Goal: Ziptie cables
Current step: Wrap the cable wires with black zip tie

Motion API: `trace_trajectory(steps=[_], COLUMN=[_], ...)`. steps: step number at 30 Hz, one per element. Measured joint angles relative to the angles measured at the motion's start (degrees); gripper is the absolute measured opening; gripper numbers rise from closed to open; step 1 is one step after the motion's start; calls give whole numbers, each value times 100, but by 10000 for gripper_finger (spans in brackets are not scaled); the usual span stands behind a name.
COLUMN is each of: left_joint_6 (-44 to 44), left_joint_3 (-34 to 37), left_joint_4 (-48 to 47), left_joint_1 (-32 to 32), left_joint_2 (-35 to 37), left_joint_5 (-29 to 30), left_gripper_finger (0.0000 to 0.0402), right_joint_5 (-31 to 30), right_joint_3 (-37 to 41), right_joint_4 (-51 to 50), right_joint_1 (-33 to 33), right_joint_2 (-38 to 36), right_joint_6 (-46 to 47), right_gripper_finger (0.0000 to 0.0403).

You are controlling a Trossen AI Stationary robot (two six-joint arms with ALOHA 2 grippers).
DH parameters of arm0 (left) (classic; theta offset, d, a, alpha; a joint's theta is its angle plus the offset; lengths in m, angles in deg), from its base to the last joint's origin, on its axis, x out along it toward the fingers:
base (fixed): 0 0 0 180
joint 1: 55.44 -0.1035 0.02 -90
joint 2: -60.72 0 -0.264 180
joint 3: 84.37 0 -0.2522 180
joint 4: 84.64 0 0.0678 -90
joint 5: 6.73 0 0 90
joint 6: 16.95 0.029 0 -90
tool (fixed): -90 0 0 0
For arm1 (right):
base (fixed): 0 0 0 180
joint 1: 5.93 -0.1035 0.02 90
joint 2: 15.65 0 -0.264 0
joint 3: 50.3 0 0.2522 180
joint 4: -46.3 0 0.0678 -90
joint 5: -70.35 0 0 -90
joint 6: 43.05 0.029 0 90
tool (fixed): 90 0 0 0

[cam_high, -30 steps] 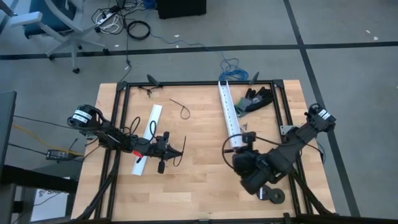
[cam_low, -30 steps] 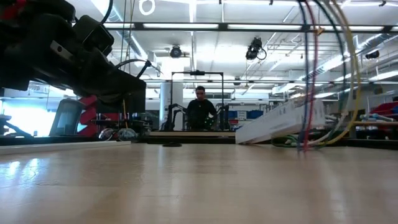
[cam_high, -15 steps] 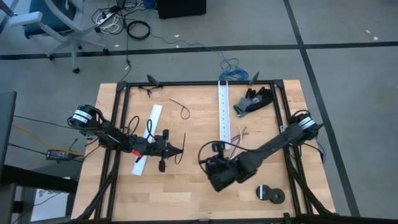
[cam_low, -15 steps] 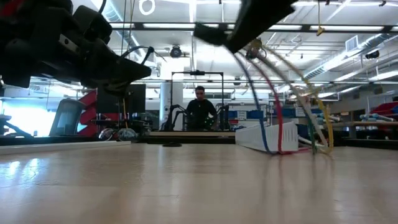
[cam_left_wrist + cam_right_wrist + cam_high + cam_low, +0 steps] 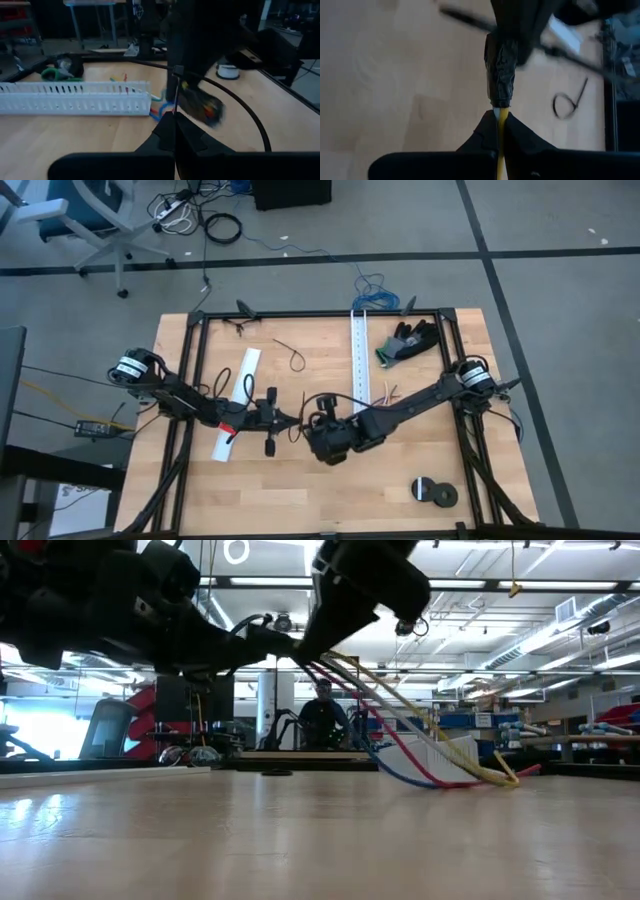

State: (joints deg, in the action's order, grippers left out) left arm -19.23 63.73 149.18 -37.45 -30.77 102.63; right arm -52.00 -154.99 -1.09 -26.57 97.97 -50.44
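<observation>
My right gripper needs to wait with its release until I push the cables through, because the dark wrapped end (image 5: 500, 72) just meets the black ziptie (image 5: 560, 52).
The cables (image 5: 420, 745), a bundle of yellow, blue, red and pink wires, run from my shut right gripper (image 5: 500, 120) down to the table. Their free ends (image 5: 386, 392) lie beside the white slotted channel (image 5: 360, 360). Their dark wrapped end (image 5: 500, 75) sticks out past the fingertips. My left gripper (image 5: 173, 131) comes level from the table's left, shut on a black ziptie (image 5: 240, 107) bent into a loop. The two grippers nearly meet above the table's middle (image 5: 300, 423). Another looped ziptie (image 5: 292, 358) lies flat on the far part of the table. My left gripper pinches the thin ziptie strip (image 5: 175, 100) between its two fingertips, coming level from the table's left. The strip stands up from the fingers and arcs round in a wide loop, clear of the table. My right gripper pinches the wires (image 5: 500, 114) just behind the dark wrapped end, slanting down from the table's right. The fingers lie along the bundle. The end is lifted clear and the wires trail back slack, with their free ends on the table.
A second white channel piece (image 5: 240, 395) lies under my left arm. Green and black gloves (image 5: 405, 340) sit at the far right and a tape roll (image 5: 435, 492) at the near right. A person (image 5: 322, 715) sits in the room beyond the table.
My right gripper has swung down and toward the table's left, carrying the cables from beside the white channel to the left gripper. The wires, which hung almost straight down, now trail slanted behind it. My left gripper has edged a little toward the table's right.
</observation>
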Motion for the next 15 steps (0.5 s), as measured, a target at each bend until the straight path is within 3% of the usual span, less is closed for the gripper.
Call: trace_trajectory(steps=[12,15], left_joint_6=[194,219], left_joint_3=[-143,-145], left_joint_4=[-336,-346], left_joint_1=[-280,-396], left_joint_2=[-72,-163], left_joint_5=[167,174], left_gripper_finger=[1,1], right_joint_5=[425,833], right_joint_3=[3,3], right_joint_4=[1012,1145], right_joint_1=[292,392], right_joint_2=[158,160], right_joint_6=[-943,-1030], right_gripper_finger=[0,4])
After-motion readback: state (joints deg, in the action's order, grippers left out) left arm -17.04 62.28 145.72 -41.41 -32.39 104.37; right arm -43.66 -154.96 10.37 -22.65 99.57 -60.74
